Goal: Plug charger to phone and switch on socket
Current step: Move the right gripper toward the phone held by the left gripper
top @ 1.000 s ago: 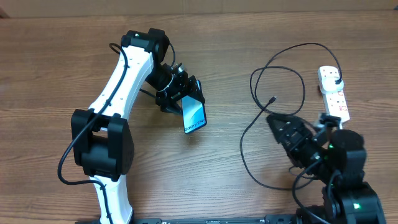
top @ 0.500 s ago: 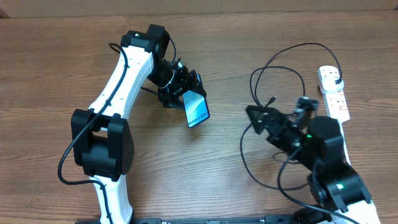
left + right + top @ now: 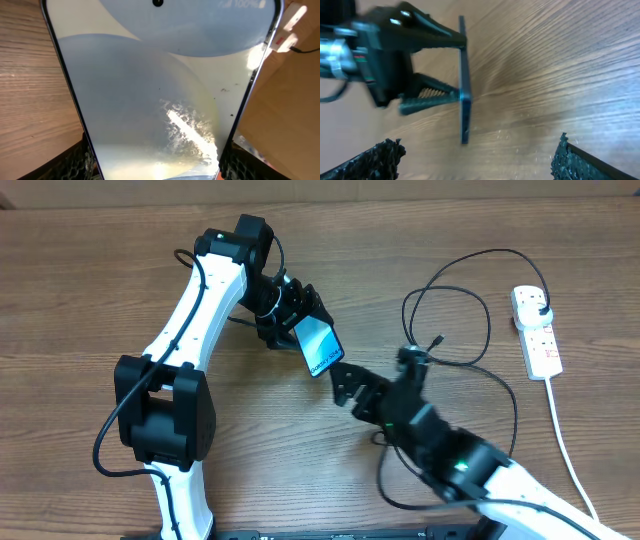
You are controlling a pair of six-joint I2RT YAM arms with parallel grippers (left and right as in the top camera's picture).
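My right gripper should next pinch the phone's loose end [image 3: 325,364] [image 3: 465,119] across the screen and the back. This leaves the phone's other end free for regripping, to plug in the charger.
My left gripper [image 3: 306,328] is shut on the phone [image 3: 320,346] and holds it tilted above the table, its light-blue screen lit. In the left wrist view the phone [image 3: 160,90] fills the frame between the two fingers [image 3: 75,162]. My right gripper [image 3: 342,385] stands open just right of the phone's lower end, holding nothing. The right wrist view shows the phone [image 3: 464,95] edge-on ahead of the open right gripper [image 3: 475,165]. The charger [image 3: 450,310] lies in black loops at the right, its connector tip [image 3: 437,340] free on the table. The white socket [image 3: 536,335] lies at the far right.
A white plug [image 3: 541,308] sits in the socket's far end, and the socket's thick white cord [image 3: 565,440] runs toward the front right edge. The left arm [image 3: 190,330] spans the table's left half. Bare wood lies under the phone [image 3: 545,75].
My right arm has swung left across the table from beside the socket to just beside the phone, staying open. The left gripper has carried the phone slightly right and back.
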